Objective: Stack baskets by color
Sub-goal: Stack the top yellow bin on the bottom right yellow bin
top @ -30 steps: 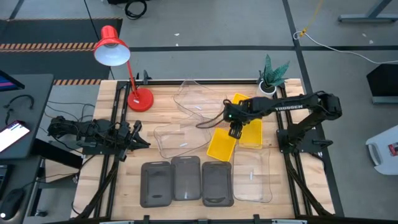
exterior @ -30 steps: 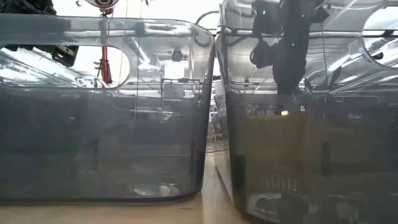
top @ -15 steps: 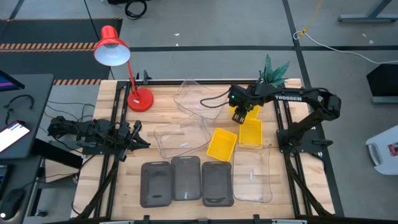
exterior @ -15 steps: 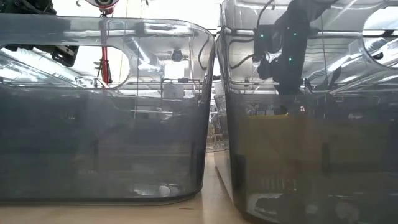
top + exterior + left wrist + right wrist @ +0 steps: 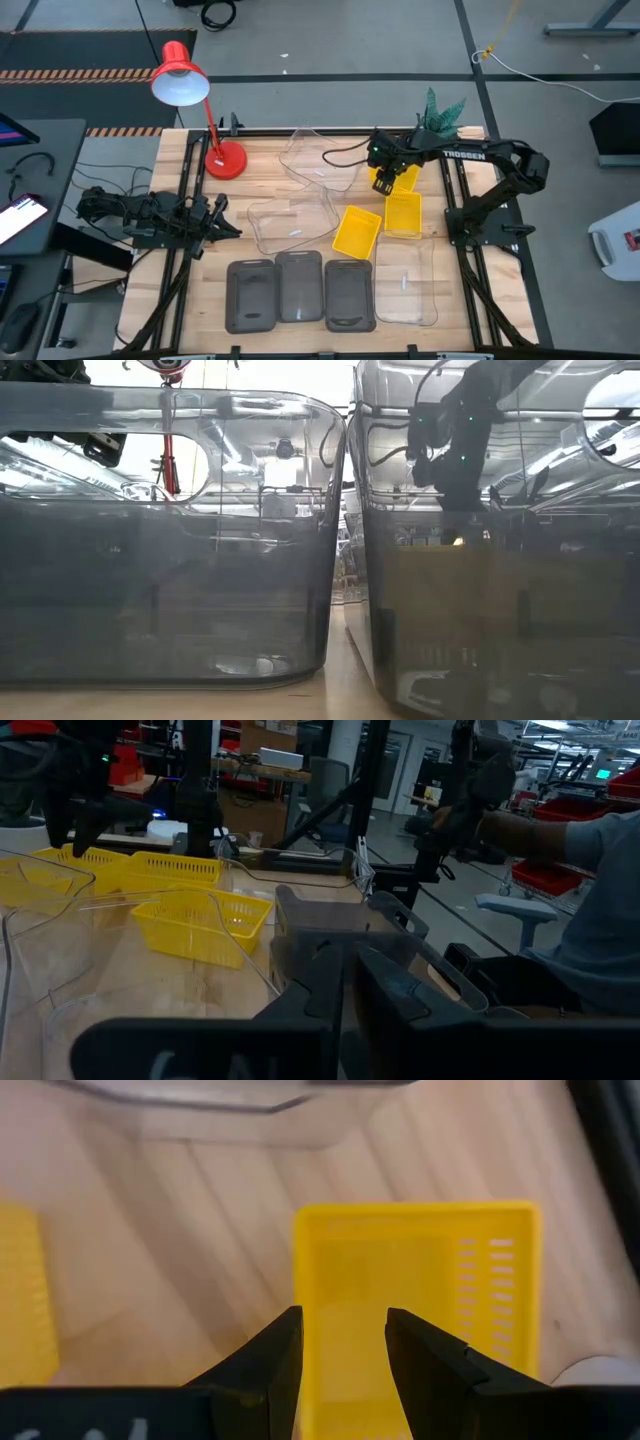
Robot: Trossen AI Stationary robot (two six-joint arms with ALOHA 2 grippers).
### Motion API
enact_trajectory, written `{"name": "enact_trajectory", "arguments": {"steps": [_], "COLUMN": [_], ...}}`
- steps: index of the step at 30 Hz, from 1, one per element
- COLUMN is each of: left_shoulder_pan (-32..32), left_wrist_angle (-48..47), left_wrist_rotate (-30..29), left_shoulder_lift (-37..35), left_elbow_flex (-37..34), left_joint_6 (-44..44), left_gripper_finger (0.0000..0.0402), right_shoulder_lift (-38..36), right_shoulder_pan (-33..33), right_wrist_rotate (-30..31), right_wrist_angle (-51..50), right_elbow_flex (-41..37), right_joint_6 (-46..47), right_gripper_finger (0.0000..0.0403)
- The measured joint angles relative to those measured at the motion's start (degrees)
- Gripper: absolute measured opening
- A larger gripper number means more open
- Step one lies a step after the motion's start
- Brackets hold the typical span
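Observation:
The yellow basket needs to go with the other yellow baskets in a stack, so my right gripper needs to grab it by its rim (image 5: 534, 1275) next.
Three yellow baskets lie right of the table's middle: one far (image 5: 407, 176), one nearer (image 5: 403, 214), one tilted (image 5: 357, 231). My right gripper (image 5: 383, 184) hovers open over the far yellow basket (image 5: 420, 1270), pointing steeply down, its fingers above one end wall and touching nothing. Clear baskets lie at the far middle (image 5: 318, 160), the middle (image 5: 288, 222) and the near right (image 5: 405, 283). Three dark grey baskets (image 5: 298, 290) stand side by side at the near edge. My left gripper (image 5: 222, 217) rests slightly open at the left edge.
A red desk lamp (image 5: 180, 75) stands on its base (image 5: 225, 160) at the far left. A small potted plant (image 5: 437, 122) stands at the far right corner, close behind my right arm. Bare wood shows between the lamp and the clear baskets.
My right gripper has swung from above the tilted and nearer yellow baskets toward the table's far edge, and now stands over the far yellow basket. It has stayed open and carries nothing. No basket has moved.

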Motion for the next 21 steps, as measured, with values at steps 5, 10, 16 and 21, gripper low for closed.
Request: {"name": "enact_trajectory", "arguments": {"steps": [5, 10, 16, 21], "left_shoulder_pan": [0.02, 0.01, 0.01, 0.0], "left_wrist_angle": [0.0, 0.0, 0.0, 0.02], "left_wrist_rotate": [0.0, 0.01, 0.01, 0.0], "left_shoulder_lift": [0.0, 0.0, 0.0, 0.0], "left_elbow_flex": [-0.02, 0.0, -0.01, 0.0], "left_joint_6": [0.03, 0.01, 0.01, 0.01], "left_gripper_finger": [0.0035, 0.0038, 0.003, 0.0028], "right_shoulder_lift": [0.0, 0.0, 1.86, 7.24], "right_shoulder_pan": [-3.63, -8.66, -13.39, -14.28], "right_wrist_rotate": [0.2, 0.34, 0.35, 3.04], "right_wrist_angle": [3.09, 3.19, 3.48, 3.19], "right_elbow_flex": [0.0, 0.0, 0.0, 0.55], "right_joint_6": [-3.88, -6.78, -9.99, -13.06], "right_gripper_finger": [0.015, 0.015, 0.015, 0.015]}}
